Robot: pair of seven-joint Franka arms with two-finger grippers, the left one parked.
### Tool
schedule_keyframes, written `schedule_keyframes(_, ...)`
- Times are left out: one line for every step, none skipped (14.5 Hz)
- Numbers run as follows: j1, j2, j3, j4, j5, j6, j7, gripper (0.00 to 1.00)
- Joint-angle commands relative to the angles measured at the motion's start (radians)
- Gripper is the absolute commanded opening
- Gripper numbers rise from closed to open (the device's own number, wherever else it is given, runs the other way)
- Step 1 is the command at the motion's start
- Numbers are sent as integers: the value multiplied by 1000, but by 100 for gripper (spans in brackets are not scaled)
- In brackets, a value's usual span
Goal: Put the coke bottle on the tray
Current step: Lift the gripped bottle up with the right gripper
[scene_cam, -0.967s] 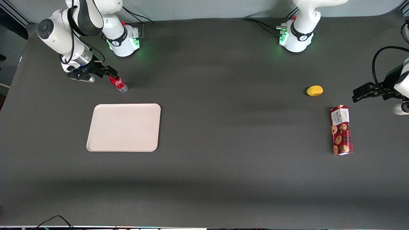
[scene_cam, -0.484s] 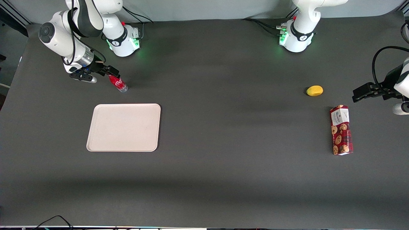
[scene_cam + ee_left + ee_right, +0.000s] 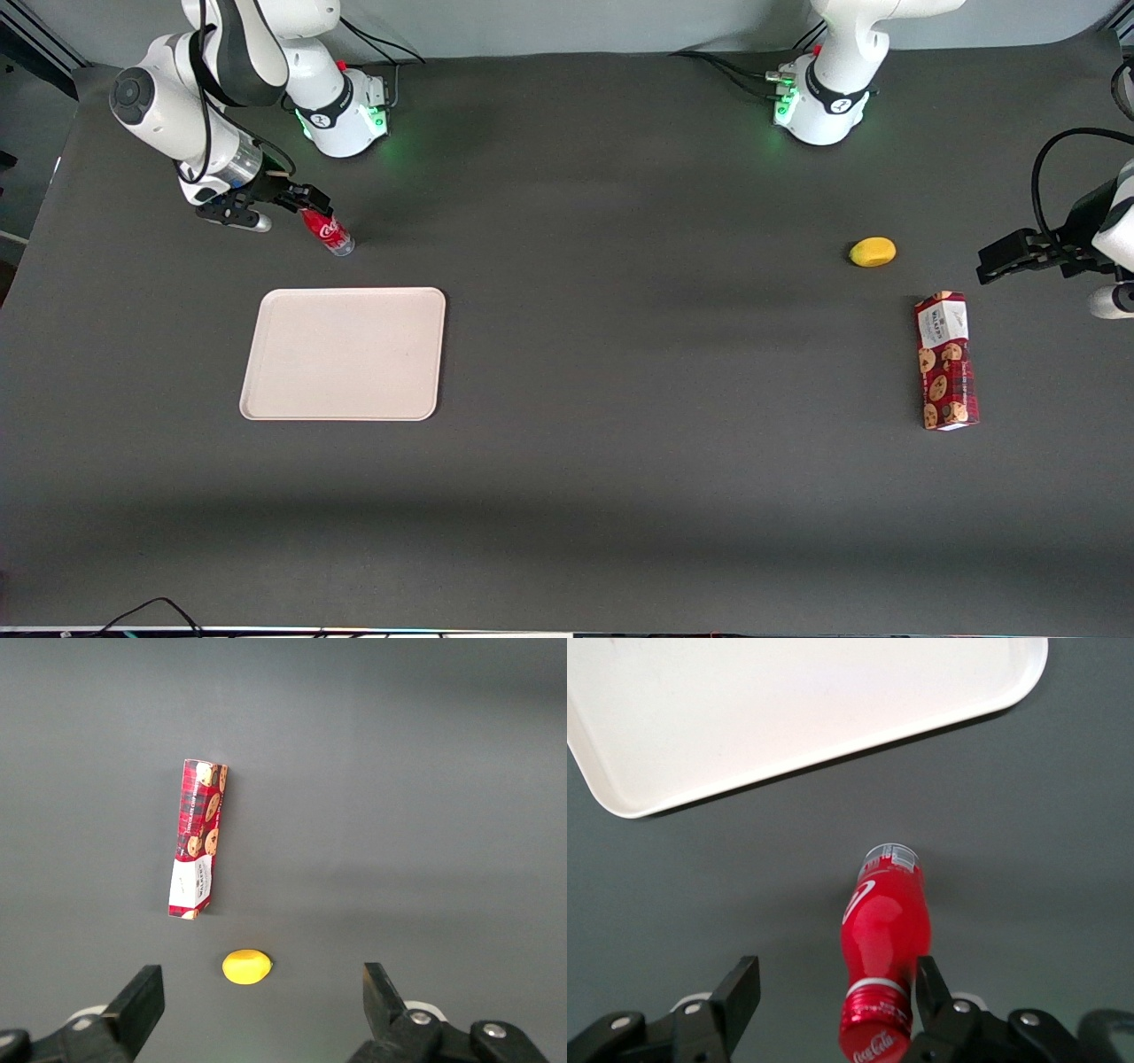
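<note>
Next, my right gripper grabs the bottle by its red cap [image 3: 873,1036] to place the coke bottle on the tray [image 3: 797,704].
The coke bottle [image 3: 328,233], small and red with a red cap, stands on the dark table, farther from the front camera than the tray [image 3: 344,353]. The tray is flat, cream and bare. My right gripper [image 3: 304,202] is at the bottle's cap, fingers open. In the right wrist view the bottle [image 3: 884,930] sits between the open fingers, its neck close against one finger [image 3: 928,985] and a wide gap to the other. The gripper [image 3: 835,985] hovers at cap height. The tray [image 3: 788,700] lies a short way off the bottle's base.
A yellow lemon-like fruit [image 3: 873,252] and a red cookie box [image 3: 946,361] lie toward the parked arm's end of the table. They also show in the left wrist view: the fruit [image 3: 246,966] and the box [image 3: 198,838].
The right arm's wrist has shifted slightly while the gripper stays at the bottle's cap. The bottle and tray have not moved.
</note>
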Motion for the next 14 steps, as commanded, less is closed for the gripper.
schedule_keyframes(-12,-42,-2,-77,21,17,1,71)
schedule_keyframes(-13,-42,-4,-77,21,16,1,65)
schedule_keyframes(-13,-42,-4,-77,21,14,0,53)
schedule_keyframes(-14,-42,-4,-77,21,10,-5,45)
schedule_keyframes(-16,-44,-4,-77,21,8,-6,40)
schedule_keyframes(-16,-44,-4,-77,19,4,-6,34)
schedule_keyframes(-16,-44,-4,-77,21,1,-6,26)
schedule_keyframes(-16,-45,-4,-77,21,-4,-6,16)
schedule_keyframes(-16,-50,-4,-77,21,-6,-6,0)
schedule_keyframes(-16,-53,-2,-75,21,-12,-6,0)
schedule_keyframes(-16,-54,-2,-71,21,-24,-3,0)
schedule_keyframes(-11,-64,-1,-61,21,-42,-5,0)
schedule_keyframes(-8,-73,2,-31,21,-82,-3,0)
schedule_keyframes(-5,-76,10,15,21,-140,-2,0)
